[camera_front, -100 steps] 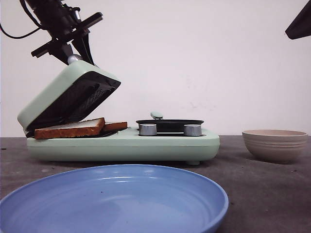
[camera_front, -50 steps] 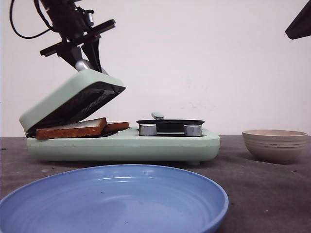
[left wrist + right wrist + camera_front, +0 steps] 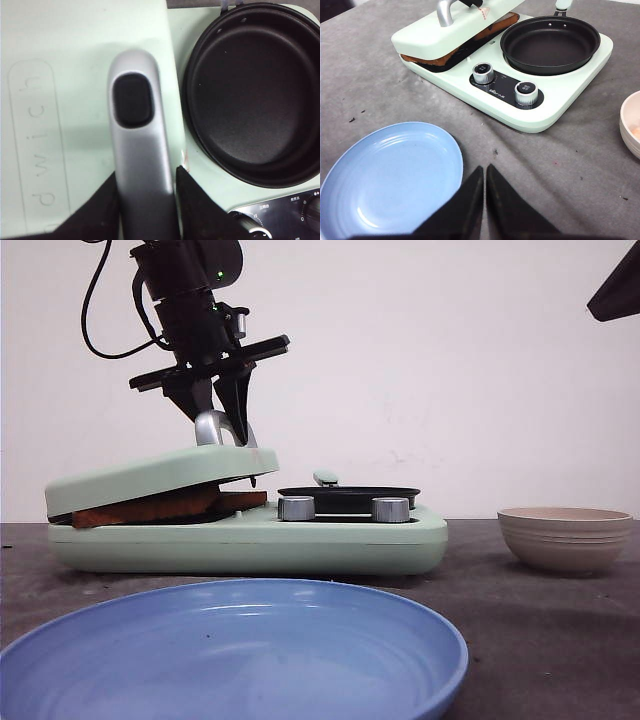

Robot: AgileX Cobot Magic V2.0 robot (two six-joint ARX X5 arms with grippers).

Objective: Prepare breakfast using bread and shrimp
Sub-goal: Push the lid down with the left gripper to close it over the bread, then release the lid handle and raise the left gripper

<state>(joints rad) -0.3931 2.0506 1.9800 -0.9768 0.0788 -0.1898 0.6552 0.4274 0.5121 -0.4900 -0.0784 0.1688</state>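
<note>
I should open my left gripper now and let go of the lid's silver handle, because the lid's lower edge lies on the brown bread crust in the front view.
The bread (image 3: 150, 508) lies in the sandwich maker (image 3: 250, 540), and only its brown crust shows under the lowered lid (image 3: 160, 472); the right wrist view shows that crust (image 3: 436, 60) too. My left gripper (image 3: 225, 425) is shut on the lid's silver handle (image 3: 137, 150), one black finger (image 3: 200, 205) on each side of it. My right gripper (image 3: 485, 172) is shut and empty, above the table beside the blue plate (image 3: 390, 180). A pale orange bit, perhaps shrimp (image 3: 635, 131), shows in the bowl (image 3: 630, 115).
A black frying pan (image 3: 550, 40) sits on the maker's right half, behind two knobs (image 3: 483, 73). The beige bowl (image 3: 565, 538) stands right of the maker. The blue plate (image 3: 230, 650) fills the table's front. A dark part of the right arm (image 3: 615, 290) hangs top right.
The lid has swung down from half open to resting almost flat on the bread. My left gripper moved down and to the right with the handle. The right arm has not moved.
</note>
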